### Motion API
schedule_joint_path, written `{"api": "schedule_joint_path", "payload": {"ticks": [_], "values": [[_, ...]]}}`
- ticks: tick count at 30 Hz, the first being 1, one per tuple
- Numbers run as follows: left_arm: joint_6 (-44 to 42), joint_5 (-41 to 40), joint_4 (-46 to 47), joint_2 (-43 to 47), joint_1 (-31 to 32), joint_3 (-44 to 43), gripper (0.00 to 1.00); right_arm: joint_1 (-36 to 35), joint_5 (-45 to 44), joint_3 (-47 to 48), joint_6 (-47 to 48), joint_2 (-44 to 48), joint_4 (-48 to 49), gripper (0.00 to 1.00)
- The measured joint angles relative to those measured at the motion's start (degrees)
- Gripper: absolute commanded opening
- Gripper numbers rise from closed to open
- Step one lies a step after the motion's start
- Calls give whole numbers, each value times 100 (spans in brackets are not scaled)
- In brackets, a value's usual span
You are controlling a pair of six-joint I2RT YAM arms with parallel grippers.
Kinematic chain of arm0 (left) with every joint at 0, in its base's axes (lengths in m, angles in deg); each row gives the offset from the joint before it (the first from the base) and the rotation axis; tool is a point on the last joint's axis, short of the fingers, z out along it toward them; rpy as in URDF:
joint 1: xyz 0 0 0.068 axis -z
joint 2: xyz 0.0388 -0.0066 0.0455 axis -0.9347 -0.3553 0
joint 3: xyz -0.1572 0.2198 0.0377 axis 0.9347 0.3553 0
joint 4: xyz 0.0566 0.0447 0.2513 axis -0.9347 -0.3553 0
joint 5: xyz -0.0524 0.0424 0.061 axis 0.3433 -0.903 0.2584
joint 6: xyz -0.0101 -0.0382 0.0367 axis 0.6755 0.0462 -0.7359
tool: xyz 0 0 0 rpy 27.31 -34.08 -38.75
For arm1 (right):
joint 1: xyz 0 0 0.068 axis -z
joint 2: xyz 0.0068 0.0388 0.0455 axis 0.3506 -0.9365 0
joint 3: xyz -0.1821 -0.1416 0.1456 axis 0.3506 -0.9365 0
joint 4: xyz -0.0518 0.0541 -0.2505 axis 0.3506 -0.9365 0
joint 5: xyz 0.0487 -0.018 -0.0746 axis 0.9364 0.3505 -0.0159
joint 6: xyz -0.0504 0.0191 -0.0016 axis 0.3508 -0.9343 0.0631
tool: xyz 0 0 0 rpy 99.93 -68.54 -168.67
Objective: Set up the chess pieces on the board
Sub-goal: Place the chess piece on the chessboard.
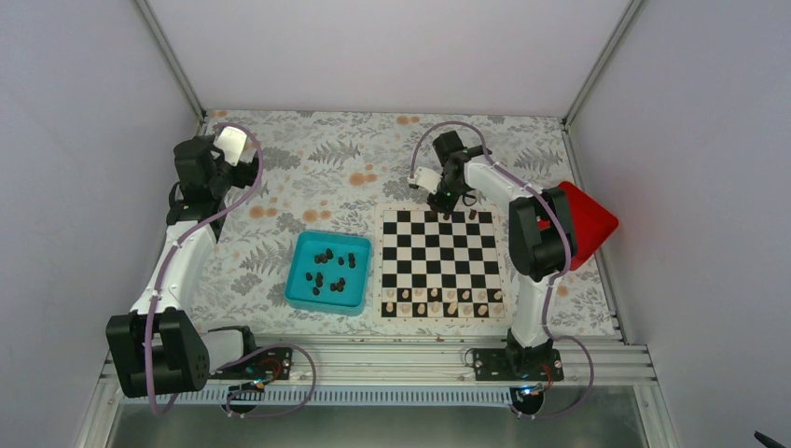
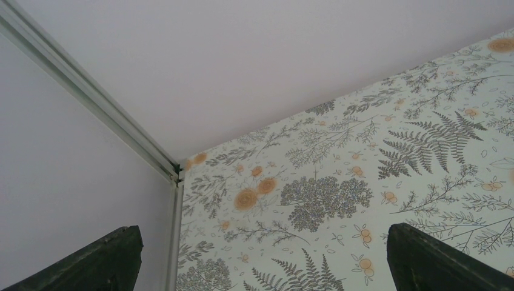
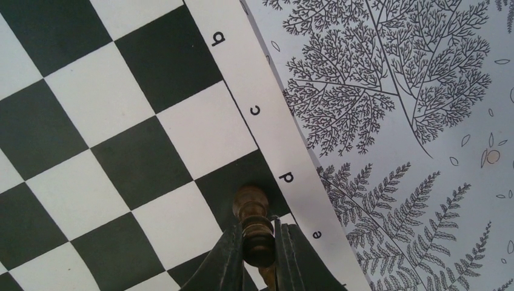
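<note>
I should open my right gripper now. The dark brown piece's base is low inside the dark square by the "d", so the piece would stand on that square.
The chequered board lies right of centre, with pale pieces along its near rows. Several dark chess pieces lie in a teal tray. My right gripper is at the board's far edge, shut on a dark brown chess piece. In the right wrist view the piece sits between the fingertips, over the dark square by the letter "d" on the board. Two more dark pieces stand on the far row. My left gripper is open and empty at the far left, its fingers wide apart above the floral cloth.
A red box sits right of the board, behind the right arm. The floral tablecloth covers the table. White walls and metal frame posts close in the back and sides.
</note>
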Motion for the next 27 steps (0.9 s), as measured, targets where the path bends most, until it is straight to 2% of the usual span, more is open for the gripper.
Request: {"api": "schedule_joint_path", "payload": {"ticks": [21, 27], "values": [[-7, 0, 2, 0, 0, 0, 100, -2, 109, 2, 63, -92, 20, 7], [-15, 0, 2, 0, 0, 0, 100, -4, 109, 2, 66, -96, 22, 12]]}}
